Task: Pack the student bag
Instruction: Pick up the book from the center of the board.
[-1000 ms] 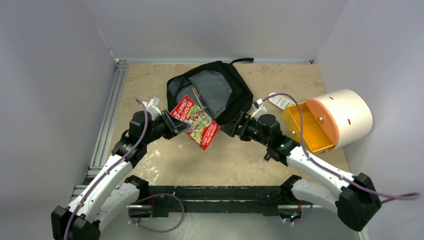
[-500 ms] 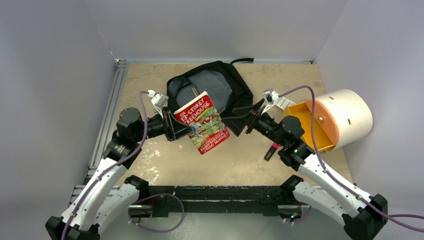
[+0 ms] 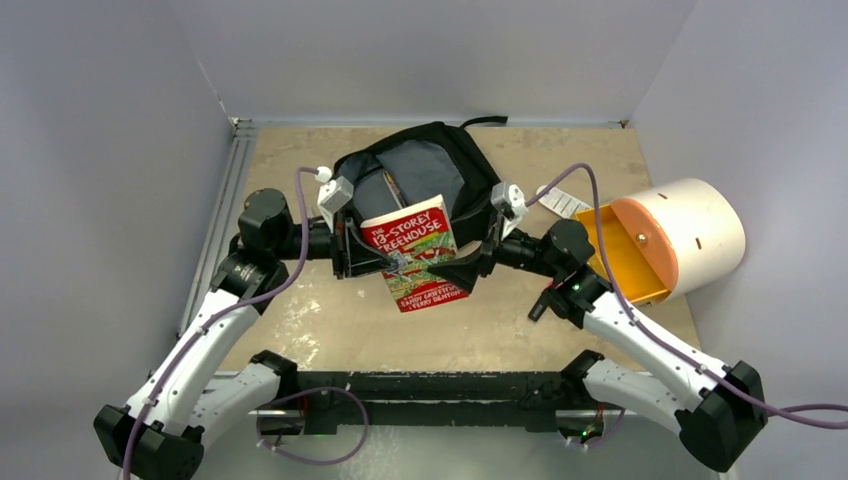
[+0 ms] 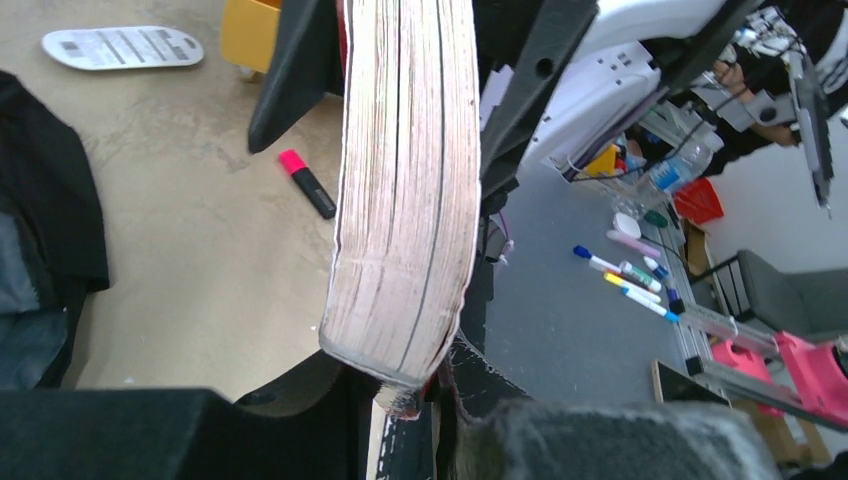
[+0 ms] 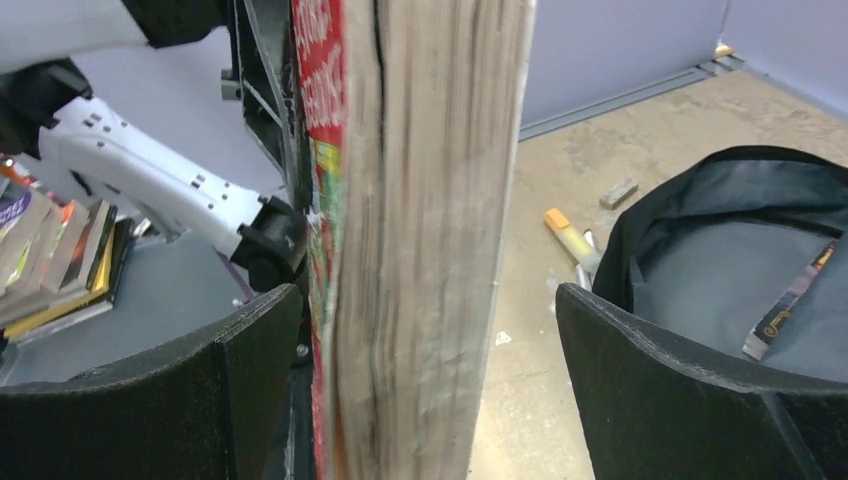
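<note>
My right gripper takes hold of the red paperback book by its page edge [image 3: 454, 243] next. This leaves the authors' end free for my left gripper to take.
The black student bag [image 3: 470, 170] lies open at the back middle, grey lining up; it also shows in the right wrist view [image 5: 740, 250]. My left gripper [image 3: 350, 252] is shut on a red paperback book [image 3: 415, 250] and holds it in the air in front of the bag. Its page edge fills the left wrist view [image 4: 405, 190]. My right gripper [image 3: 472, 262] is open, its jaws astride the book's right edge [image 5: 420, 240], with a gap on the bag side.
A cream-and-orange cylinder [image 3: 660, 240] lies on its side at the right. A pink-and-black marker [image 3: 541, 302] lies by the right arm. An orange highlighter [image 5: 568, 236] lies near the bag. A white tag [image 3: 562, 203] lies behind the right gripper.
My left gripper has lifted and turned the book upright toward the right. My right gripper has opened a little wider and swung onto the book's edge.
</note>
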Available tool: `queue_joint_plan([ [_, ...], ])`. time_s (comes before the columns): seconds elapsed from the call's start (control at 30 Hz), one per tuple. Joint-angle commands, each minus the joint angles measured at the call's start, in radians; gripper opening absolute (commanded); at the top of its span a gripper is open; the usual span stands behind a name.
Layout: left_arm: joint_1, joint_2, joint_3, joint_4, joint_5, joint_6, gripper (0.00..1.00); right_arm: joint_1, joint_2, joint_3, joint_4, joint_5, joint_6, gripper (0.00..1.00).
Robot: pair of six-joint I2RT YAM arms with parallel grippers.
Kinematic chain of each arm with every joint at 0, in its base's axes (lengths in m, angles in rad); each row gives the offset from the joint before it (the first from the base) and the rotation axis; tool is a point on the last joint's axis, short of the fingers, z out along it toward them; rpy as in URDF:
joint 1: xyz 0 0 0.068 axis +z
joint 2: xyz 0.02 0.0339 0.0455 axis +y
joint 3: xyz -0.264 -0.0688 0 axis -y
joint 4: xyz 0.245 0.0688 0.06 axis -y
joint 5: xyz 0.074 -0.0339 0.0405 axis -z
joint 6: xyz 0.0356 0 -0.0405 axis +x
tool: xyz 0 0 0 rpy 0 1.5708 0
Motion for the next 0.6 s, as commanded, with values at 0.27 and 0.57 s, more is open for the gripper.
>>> queue_joint_plan([
  [0.27, -0.001, 0.049, 0.099, -0.019, 0.199, 0.126, 0.0, -0.002, 0.071, 0.091, 0.099, -0.217, -0.014, 0.91],
  [0.57, -0.002, 0.097, 0.144, -0.052, 0.17, 0.158, 0.0, -0.002, 0.153, 0.156, 0.099, -0.334, 0.01, 0.61],
])
